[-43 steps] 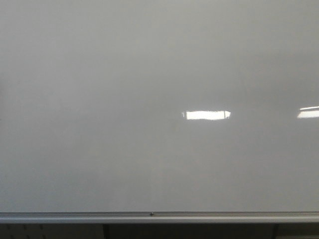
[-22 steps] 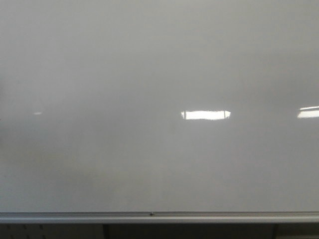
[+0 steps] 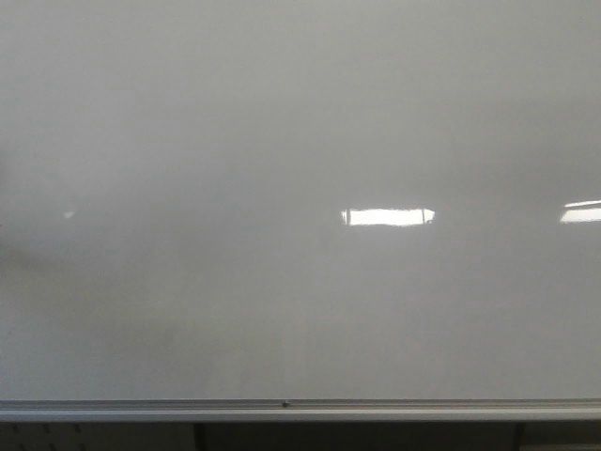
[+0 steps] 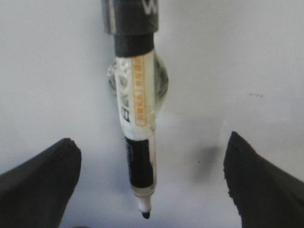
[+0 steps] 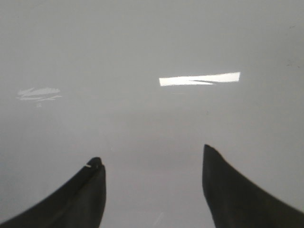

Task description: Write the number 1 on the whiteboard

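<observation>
My left fingers stand level with the marker's black band (image 4: 140, 163), on either side of it, so it is time to close on the band now.
The whiteboard (image 3: 282, 141) is a glossy pale grey board that fills the front view, with a silver rail (image 3: 300, 410) along its lower edge. No black stroke of the number 1 shows on it in any view. Neither gripper shows in the front view. In the left wrist view my left gripper (image 4: 151, 137) is open, its black fingers (image 4: 42, 180) wide apart in front of the board (image 4: 237, 57). A white and black marker (image 4: 135, 95) hangs on the board between the fingers without touching them, its uncapped black tip (image 4: 146, 214) pointing down along it. My right gripper (image 5: 151, 153) is open and empty, facing the board (image 5: 142, 38).
Bright rectangular light reflections lie on the board at mid right (image 3: 388, 217) and at the right edge (image 3: 582, 212). A dark space with supports shows under the rail (image 3: 357, 437). A faint smudge marks the board in the right wrist view (image 5: 39, 94).
A small faint bright spot has appeared at the left of the board in the front view, and the far left edge has darkened slightly. The board's surface is otherwise the same.
</observation>
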`<state>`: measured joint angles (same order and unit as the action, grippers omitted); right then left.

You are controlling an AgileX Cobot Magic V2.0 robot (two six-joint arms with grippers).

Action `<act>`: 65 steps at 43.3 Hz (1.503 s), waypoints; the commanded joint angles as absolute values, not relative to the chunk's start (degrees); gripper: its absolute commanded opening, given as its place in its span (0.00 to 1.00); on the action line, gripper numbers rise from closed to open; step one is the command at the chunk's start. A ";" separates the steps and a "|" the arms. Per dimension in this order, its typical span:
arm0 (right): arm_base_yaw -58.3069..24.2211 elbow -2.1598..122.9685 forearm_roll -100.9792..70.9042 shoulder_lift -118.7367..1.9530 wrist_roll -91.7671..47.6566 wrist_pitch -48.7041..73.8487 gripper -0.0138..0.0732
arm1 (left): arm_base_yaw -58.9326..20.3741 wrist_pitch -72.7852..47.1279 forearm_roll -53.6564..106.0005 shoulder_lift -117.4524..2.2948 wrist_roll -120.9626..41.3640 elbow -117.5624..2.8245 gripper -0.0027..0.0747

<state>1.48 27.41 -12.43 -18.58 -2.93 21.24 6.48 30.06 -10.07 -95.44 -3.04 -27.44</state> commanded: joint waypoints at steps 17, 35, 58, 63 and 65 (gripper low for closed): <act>1.51 29.31 -12.43 -19.46 -3.05 16.58 0.70 | 6.56 34.56 -9.89 -97.34 -3.00 -30.32 0.60; 1.51 29.31 -12.43 -19.46 -3.05 16.58 0.70 | 6.56 37.54 -10.02 -97.34 -3.00 -30.32 0.08; 1.51 29.31 -12.43 -19.46 -3.05 17.63 0.70 | 4.85 20.52 -10.02 -92.28 7.73 -31.24 0.01; 1.51 29.31 -12.43 -19.46 -3.05 18.91 0.70 | 2.03 7.57 -10.48 -88.28 8.77 -33.90 0.01; 1.51 29.31 -12.48 -19.46 -3.05 19.51 0.70 | 0.35 2.32 -10.60 -86.76 8.77 -35.05 0.01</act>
